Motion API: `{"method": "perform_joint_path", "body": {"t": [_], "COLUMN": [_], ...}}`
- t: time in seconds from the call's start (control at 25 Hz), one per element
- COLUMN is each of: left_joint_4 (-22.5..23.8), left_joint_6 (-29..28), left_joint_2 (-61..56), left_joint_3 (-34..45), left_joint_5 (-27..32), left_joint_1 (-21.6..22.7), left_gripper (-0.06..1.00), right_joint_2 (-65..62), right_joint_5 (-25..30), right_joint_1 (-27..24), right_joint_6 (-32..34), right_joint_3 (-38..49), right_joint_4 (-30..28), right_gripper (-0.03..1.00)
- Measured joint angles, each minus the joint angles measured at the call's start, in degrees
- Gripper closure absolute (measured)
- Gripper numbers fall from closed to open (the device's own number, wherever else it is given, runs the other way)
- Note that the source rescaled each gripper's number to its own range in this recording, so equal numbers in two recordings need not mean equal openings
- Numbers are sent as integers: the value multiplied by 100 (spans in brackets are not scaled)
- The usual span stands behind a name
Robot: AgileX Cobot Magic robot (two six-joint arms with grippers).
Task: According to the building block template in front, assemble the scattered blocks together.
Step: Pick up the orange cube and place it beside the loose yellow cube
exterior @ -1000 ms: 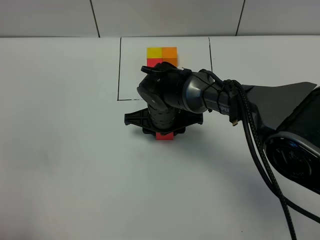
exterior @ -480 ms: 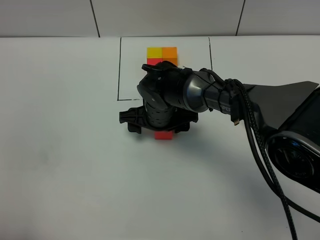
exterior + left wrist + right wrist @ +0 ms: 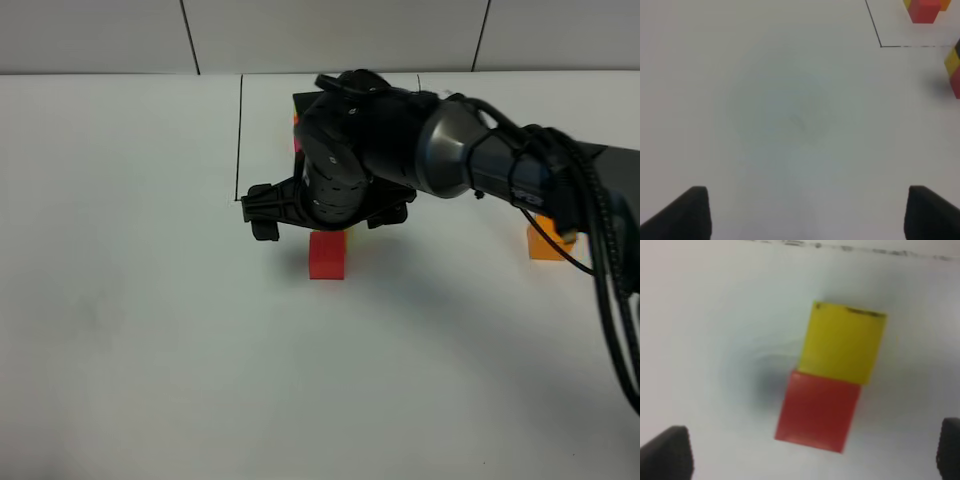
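Observation:
I will next grab the orange cube by its opposite sides with my right gripper, so that I can build the template's pattern beside the yellow cube (image 3: 843,342).
The loose red cube (image 3: 327,255) sits mid-table. The right wrist view shows the yellow cube (image 3: 843,342) touching the red cube (image 3: 818,411), slightly offset. My right gripper (image 3: 328,222) hovers above them, open and empty (image 3: 807,456); in the exterior view it hides the yellow cube. The orange cube (image 3: 548,241) lies alone at the right. The arm covers most of the building block template; only its black frame (image 3: 240,140) and a red sliver (image 3: 296,143) show there. My left gripper (image 3: 809,214) is open and empty over bare table. Its view shows the template (image 3: 924,10) and the paired cubes (image 3: 954,70).
The white table (image 3: 130,330) ends at a tiled wall (image 3: 330,35) at the back. My right arm and its cables (image 3: 590,250) stretch in from the right, across the frame's near edge.
My right gripper has risen off the red cube. The red cube now shows whole. The arm's shift has uncovered the orange cube at the right.

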Motion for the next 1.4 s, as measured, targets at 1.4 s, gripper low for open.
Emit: {"method": "perform_joint_path", "body": {"t": [1.4], "left_joint_4": [0], "left_joint_6": [-5], "left_joint_2": [0], "left_joint_3": [0], "left_joint_5": [0], "left_joint_1": [0], "left_gripper": [29], "right_joint_2": [-444], "right_joint_5": [-886], "right_joint_1": [-3784], "right_joint_6": [-3502], "right_joint_3": [2114], "right_joint_4": [1208], "right_gripper": [13]}}
